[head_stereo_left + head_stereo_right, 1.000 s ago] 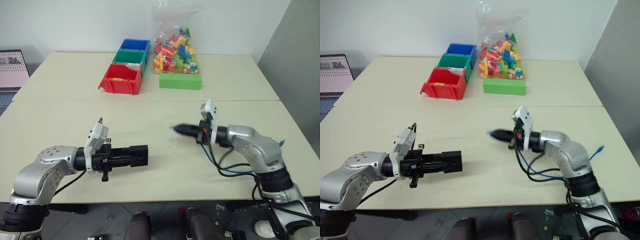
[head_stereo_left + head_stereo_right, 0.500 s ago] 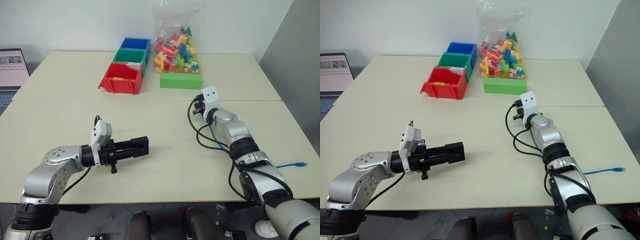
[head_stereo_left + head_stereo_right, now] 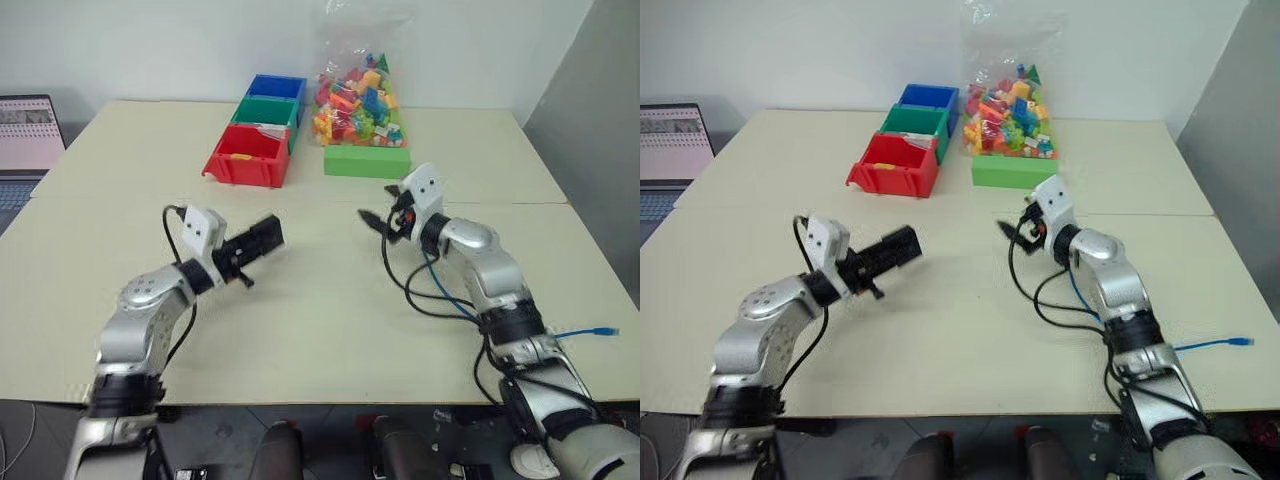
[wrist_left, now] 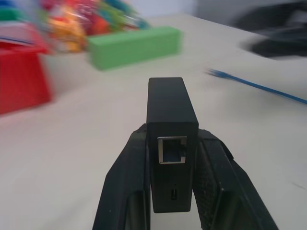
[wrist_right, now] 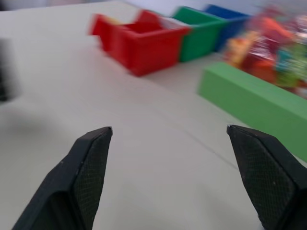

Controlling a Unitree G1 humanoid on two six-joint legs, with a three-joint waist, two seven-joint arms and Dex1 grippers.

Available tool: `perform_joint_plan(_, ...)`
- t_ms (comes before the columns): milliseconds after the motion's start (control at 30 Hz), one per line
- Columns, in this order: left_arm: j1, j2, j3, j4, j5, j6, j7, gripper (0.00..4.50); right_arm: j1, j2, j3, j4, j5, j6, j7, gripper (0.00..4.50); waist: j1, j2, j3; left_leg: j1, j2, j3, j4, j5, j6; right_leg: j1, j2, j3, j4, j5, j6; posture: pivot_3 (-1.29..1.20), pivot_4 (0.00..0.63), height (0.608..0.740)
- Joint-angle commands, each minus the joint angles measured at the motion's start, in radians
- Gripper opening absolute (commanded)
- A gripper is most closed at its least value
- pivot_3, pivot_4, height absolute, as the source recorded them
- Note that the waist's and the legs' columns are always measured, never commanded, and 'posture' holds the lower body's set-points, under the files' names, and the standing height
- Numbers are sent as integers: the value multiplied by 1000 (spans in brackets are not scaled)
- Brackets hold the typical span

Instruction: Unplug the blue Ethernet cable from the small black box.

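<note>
The small black box hangs above the table and would drop if I opened now, so my left gripper should keep holding the box and first lower it about 5 cm and move it about 6 cm to the left, then let go.
My left gripper (image 4: 171, 135) is shut on the small black box (image 4: 171, 112), held above the table left of centre; the box also shows in the left eye view (image 3: 262, 234). The box's port (image 4: 171, 150) faces the wrist camera and has nothing in it. The blue Ethernet cable (image 3: 588, 330) lies loose on the table at the right, and part of it runs under my right arm. It crosses the left wrist view (image 4: 254, 85) too. My right gripper (image 5: 175, 158) is open and holds nothing. It points left toward the box (image 3: 378, 222), a gap apart.
Red (image 3: 245, 157), green (image 3: 265, 112) and blue (image 3: 275, 88) bins stand in a row at the back. Beside them are a bag of colourful bricks (image 3: 358, 95) and a long green block (image 3: 367, 160). A laptop (image 3: 28, 130) sits at the far left.
My right gripper, shut on the cable's blue end a second ago, has opened; the cable now lies on the table. My left arm moved forward with the box, its gripper turning to point more forward.
</note>
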Motion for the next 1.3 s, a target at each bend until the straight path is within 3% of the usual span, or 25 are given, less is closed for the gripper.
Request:
perform_joint_plan(33,-90,-34,30,202,132,-202,185,786,25,-33,20,-224,79,133,71,3908,1,0,0,0,0,0,0,0,0,0,0,0,0,0,0,0,150,740)
perform_joint_plan(200,-166,-70,20,451,201,-345,279,786,27,-15,41,-294,74,243,16,3908,4,-1,0,0,-1,0,1,0,0,1,0,-3,0,0,0,0,150,740)
perform_joint_plan(433,-172,-77,19,604,210,-411,252,786,31,-8,59,-333,59,297,-15,3908,8,-1,0,-1,-1,0,1,0,0,0,-1,-4,0,0,0,0,150,740)
perform_joint_plan(500,-158,-79,34,605,182,-399,226,1491,33,-8,60,-342,57,304,-21,3942,8,-1,-1,0,-1,0,1,0,0,1,-1,-4,0,0,0,0,150,740)
perform_joint_plan(633,-138,-83,40,579,160,-387,204,2255,34,0,61,-346,60,314,-32,3942,8,-1,-1,0,-1,0,1,0,0,1,-1,-4,0,0,1,0,150,740)
perform_joint_plan(867,-68,-84,47,447,144,-301,217,3675,46,17,66,-350,59,318,-57,3942,7,-1,-1,0,-1,0,1,0,0,1,-1,-4,0,0,1,0,150,740)
perform_joint_plan(1067,76,-30,49,166,133,-64,220,3675,109,16,47,-373,61,330,-95,3942,0,-1,-1,0,0,0,1,0,0,1,0,-3,0,0,1,0,150,740)
perform_joint_plan(1133,144,22,36,45,154,-10,190,3675,141,7,21,-382,66,325,-106,3942,-4,-1,-1,1,0,0,0,0,0,1,-1,-3,1,0,1,0,150,740)
perform_joint_plan(1300,255,144,122,-159,53,113,82,3675,198,-48,-67,-366,69,280,-109,3942,-9,-1,0,1,0,-1,0,0,0,1,-1,-1,1,-1,2,0,150,740)
